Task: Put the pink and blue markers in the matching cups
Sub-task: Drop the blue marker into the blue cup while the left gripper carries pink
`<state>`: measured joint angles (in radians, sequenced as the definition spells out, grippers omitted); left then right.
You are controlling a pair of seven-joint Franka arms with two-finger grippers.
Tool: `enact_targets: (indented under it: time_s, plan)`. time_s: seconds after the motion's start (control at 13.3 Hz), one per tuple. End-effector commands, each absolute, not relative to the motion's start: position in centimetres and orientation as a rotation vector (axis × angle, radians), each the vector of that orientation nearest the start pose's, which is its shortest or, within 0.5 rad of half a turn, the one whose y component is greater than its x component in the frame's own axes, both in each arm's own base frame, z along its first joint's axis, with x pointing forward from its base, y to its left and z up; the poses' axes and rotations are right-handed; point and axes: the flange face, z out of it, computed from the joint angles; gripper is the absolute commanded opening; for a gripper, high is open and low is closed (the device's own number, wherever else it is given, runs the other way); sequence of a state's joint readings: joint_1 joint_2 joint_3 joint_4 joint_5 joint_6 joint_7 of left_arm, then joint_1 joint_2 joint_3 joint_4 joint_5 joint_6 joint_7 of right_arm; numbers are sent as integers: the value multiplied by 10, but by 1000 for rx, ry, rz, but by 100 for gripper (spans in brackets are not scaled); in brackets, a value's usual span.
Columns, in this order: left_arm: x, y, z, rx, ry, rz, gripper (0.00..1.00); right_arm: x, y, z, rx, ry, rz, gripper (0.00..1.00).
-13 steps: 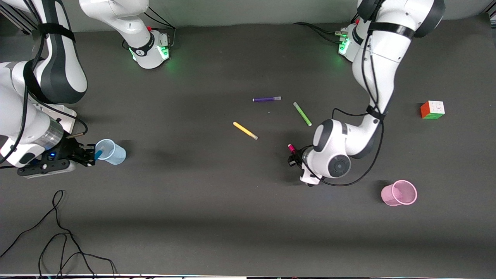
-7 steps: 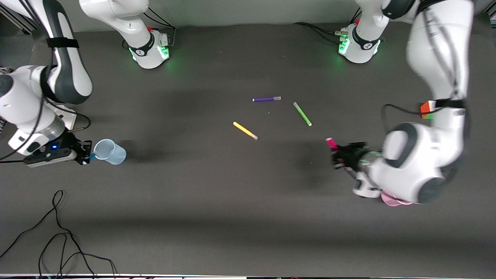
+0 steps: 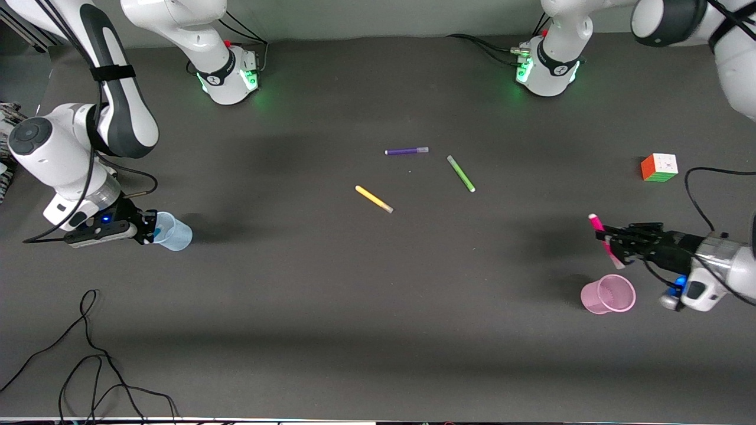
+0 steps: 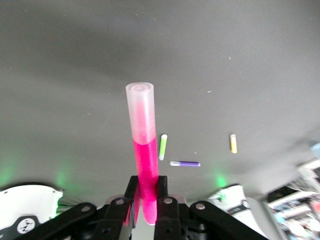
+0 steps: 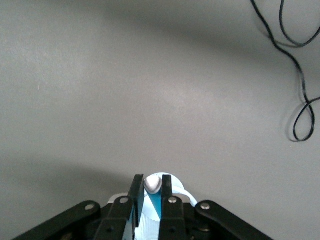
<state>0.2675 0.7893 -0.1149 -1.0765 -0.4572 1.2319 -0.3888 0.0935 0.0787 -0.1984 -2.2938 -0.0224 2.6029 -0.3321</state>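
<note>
The marker's pale cap hangs beside the pink cup [image 3: 608, 294] and would miss it if the left gripper opened now. The left gripper needs to keep holding the marker, moving it down about 10 cm and about 6 cm across toward the cup, before letting go.
My left gripper [image 3: 614, 244] is shut on the pink marker [image 3: 602, 235] and holds it in the air over bare table just beside the pink cup [image 3: 608, 294]. In the left wrist view the marker [image 4: 142, 150] stands out from between the shut jaws [image 4: 146, 187], pale cap outward. My right gripper [image 3: 147, 229] is at the rim of the pale blue cup [image 3: 174, 232], shut on the blue marker [image 3: 156, 232]. In the right wrist view the marker [image 5: 156, 200] sits between the fingers [image 5: 151, 187] over the cup [image 5: 176, 192].
A purple pen [image 3: 406, 151], a green pen [image 3: 460, 173] and a yellow pen [image 3: 373, 199] lie mid-table. A colour cube [image 3: 659, 167] sits toward the left arm's end. Black cables [image 3: 88, 354] lie near the front edge at the right arm's end.
My left arm has swung from mid-table toward its own end, carrying the pink marker to beside the pink cup. My right gripper has shifted slightly at the blue cup.
</note>
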Motion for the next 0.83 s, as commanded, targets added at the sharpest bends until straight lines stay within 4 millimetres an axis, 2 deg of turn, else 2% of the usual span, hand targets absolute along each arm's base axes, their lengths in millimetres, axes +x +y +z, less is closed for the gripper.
enact_targets:
  time_s: [0.0,0.15,0.23,0.38,0.53,0.68,0.75]
  plan:
    - [692,93,315,-3356,-935,1247,0,534,-56,345,-3160,-390,-393,100]
    - [693,107,300,-3415,-900,1211,0,536,-56,346,-3160,-376,-389,100]
    - [695,116,293,-3436,-949,1188,0,537,-54,351,-3158,-373,-399,100]
    - [701,120,283,-3483,-1021,1160,0,544,-52,368,-3153,-368,-376,100]
    - [705,124,276,-3507,-1035,1099,0,560,-50,402,-3151,-265,-190,100]
    - [706,131,264,-3510,-1063,1083,0,572,-27,438,-3122,-195,-100,100]
    - [706,141,260,-3510,-1104,1059,0,573,-17,457,-3117,-169,-90,100]
